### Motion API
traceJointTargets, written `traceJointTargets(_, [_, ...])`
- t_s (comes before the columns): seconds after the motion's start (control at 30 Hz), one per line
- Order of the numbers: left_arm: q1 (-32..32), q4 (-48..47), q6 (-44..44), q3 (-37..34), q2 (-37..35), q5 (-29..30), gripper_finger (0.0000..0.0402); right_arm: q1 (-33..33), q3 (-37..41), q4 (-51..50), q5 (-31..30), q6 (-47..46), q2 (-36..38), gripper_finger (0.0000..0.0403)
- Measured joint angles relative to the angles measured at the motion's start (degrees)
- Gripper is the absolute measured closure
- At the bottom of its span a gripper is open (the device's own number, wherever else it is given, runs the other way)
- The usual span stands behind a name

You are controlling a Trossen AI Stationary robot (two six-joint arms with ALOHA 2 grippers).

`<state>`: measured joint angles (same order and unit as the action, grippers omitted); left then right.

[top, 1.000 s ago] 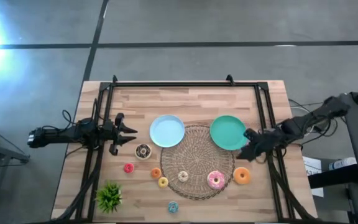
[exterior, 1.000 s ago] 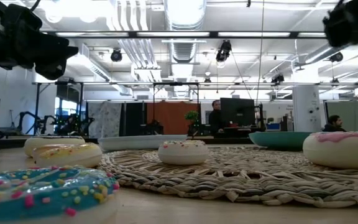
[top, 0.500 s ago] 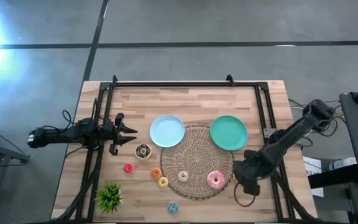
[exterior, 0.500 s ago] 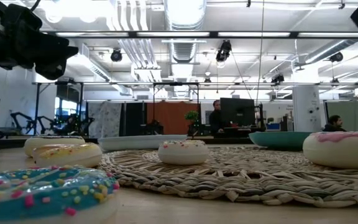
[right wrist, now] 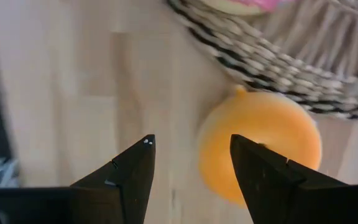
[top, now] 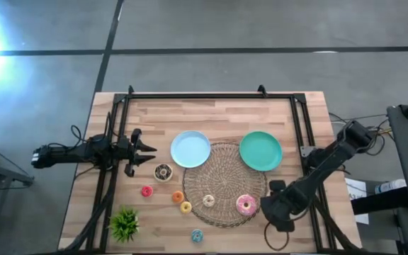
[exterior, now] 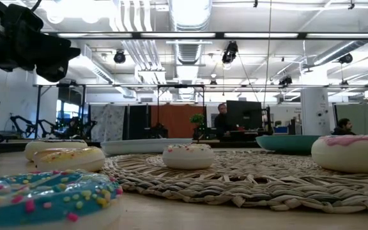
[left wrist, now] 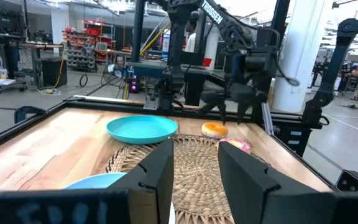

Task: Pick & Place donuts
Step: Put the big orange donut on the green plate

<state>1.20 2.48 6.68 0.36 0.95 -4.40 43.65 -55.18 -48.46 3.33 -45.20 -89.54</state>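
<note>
I will next grab one side of its ring (right wrist: 219, 152) with my right gripper to pick up and place the orange donut.
Several small toy donuts lie flat near the near edge: chocolate (top: 163, 171), red (top: 146, 190), small orange (top: 178, 197), yellow (top: 185, 207), blue (top: 197, 235), with cream (top: 208, 201) and pink (top: 246, 205) on the woven mat. My right gripper (top: 275, 207) points down, open, over the larger orange donut (right wrist: 260, 146), which it hides in the high view. That donut rests on the wood at the mat's right rim. The left wrist view shows the right gripper (left wrist: 232, 113) just above the orange donut (left wrist: 215, 129). My left gripper (top: 149, 152) waits open at the table's left.
A round woven mat (top: 225, 170) fills the middle. A pale blue plate (top: 190, 149) and a green plate (top: 261, 151) lie at its far side. A small green plant (top: 125, 224) stands near the near-left corner. Black frame rails (top: 307, 134) run along both sides.
My right gripper has swung from beside the green plate toward the near edge, tipped to point down, and now covers the orange donut. The donuts have not moved.
</note>
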Motion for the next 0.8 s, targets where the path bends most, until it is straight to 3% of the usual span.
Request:
traceJointTargets(0.57, [0.01,-0.04,-0.01,0.00,0.00,0.00,0.0300,1.45,0.57,-0.82,1.16,-14.08,-0.20,0.0201])
traceJointTargets(0.8, [0.01,-0.04,-0.01,0.00,-0.01,0.00,0.0300,1.45,0.37,-1.01,1.18,-17.41,0.05,0.0140])
